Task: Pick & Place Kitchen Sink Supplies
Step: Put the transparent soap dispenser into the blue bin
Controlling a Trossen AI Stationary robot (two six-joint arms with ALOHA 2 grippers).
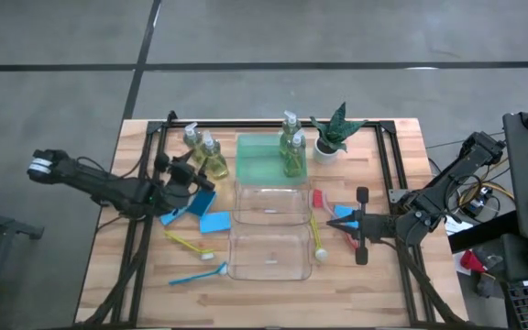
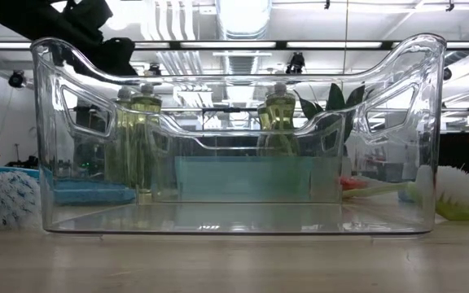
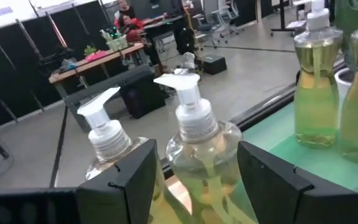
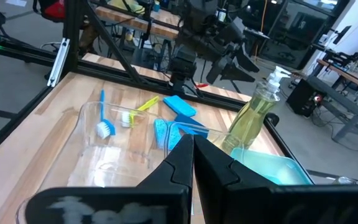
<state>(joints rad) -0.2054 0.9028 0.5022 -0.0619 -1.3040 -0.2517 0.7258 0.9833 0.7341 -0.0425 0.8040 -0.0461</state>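
Observation:
I need to grab the pump bottle by its pump neck (image 1: 209, 145) with my left gripper next, and then place it on the green tray (image 1: 255, 165).
Two pump bottles (image 1: 193, 137) (image 1: 214, 158) stand at the far left on the table, and two more (image 1: 292, 147) stand on the green tray (image 1: 255, 165). My left gripper (image 1: 197, 180) is open. Its fingers (image 3: 135, 180) stand on either side of the nearer left bottle (image 3: 197, 155); whether they touch it I cannot tell. The other left bottle (image 3: 107, 146) stands just beyond. My right gripper (image 1: 339, 225) is shut and empty, high above a blue sponge (image 1: 342, 213) right of the clear bins. More blue sponges (image 1: 214, 222) (image 1: 176, 217), a yellow brush (image 1: 189, 243) and a blue brush (image 1: 200, 273) lie at the left. A red brush (image 1: 320, 197) and a yellow brush (image 1: 317, 236) lie beside the bins. My right gripper holds nothing at the free ends of its shut fingers (image 4: 188, 158), which come level from the table's right side. The sponge lies on the table below the fingers, by the bin's right wall.
Two clear bins (image 1: 271, 203) (image 1: 271, 255) stand in a row at the table's middle, the nearer one filling the low view (image 2: 234, 138). A potted plant (image 1: 333, 136) stands right of the green tray. A black frame (image 1: 388, 156) borders the table's back and both sides.

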